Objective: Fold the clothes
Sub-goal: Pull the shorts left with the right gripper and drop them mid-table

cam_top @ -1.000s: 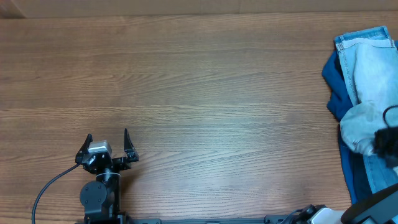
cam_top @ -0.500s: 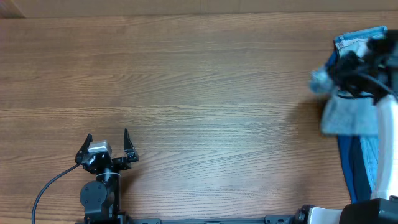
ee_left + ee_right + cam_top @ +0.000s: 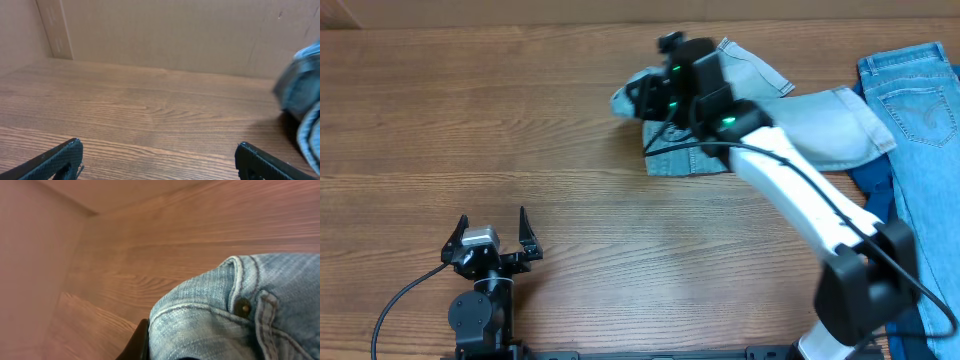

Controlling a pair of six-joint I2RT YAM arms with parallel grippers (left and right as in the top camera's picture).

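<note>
The bunched end (image 3: 622,103) (image 3: 200,312) curls up short of the open wooden tabletop, so the shorts should first go about 10 cm farther left across the table, before my right gripper opens to let go.
The pale denim shorts (image 3: 820,120) trail across the far middle of the table, bunched at their left end. My right gripper (image 3: 648,98) is shut on that bunched end, its arm reaching in from the front right. The right wrist view shows the shorts' (image 3: 235,315) riveted seam draped over the jaws, with one dark finger (image 3: 141,342) showing beside the cloth. A brighter blue denim garment (image 3: 918,90) and a dark blue cloth (image 3: 868,184) lie at the right edge. My left gripper (image 3: 492,222) rests open and empty at the front left, far from the clothes. In its own view the left gripper (image 3: 159,152) faces bare wood, the shorts (image 3: 300,90) at the right edge.
The wooden table (image 3: 520,120) is bounded by a brown back wall (image 3: 160,35). My right arm's white link (image 3: 800,200) crosses the right half of the table diagonally. A black cable (image 3: 400,300) loops beside the left arm's base.
My right arm has swung from the pile at the right edge to the far middle of the table, carrying the pale shorts and uncovering the brighter denim. The left arm has not moved.
</note>
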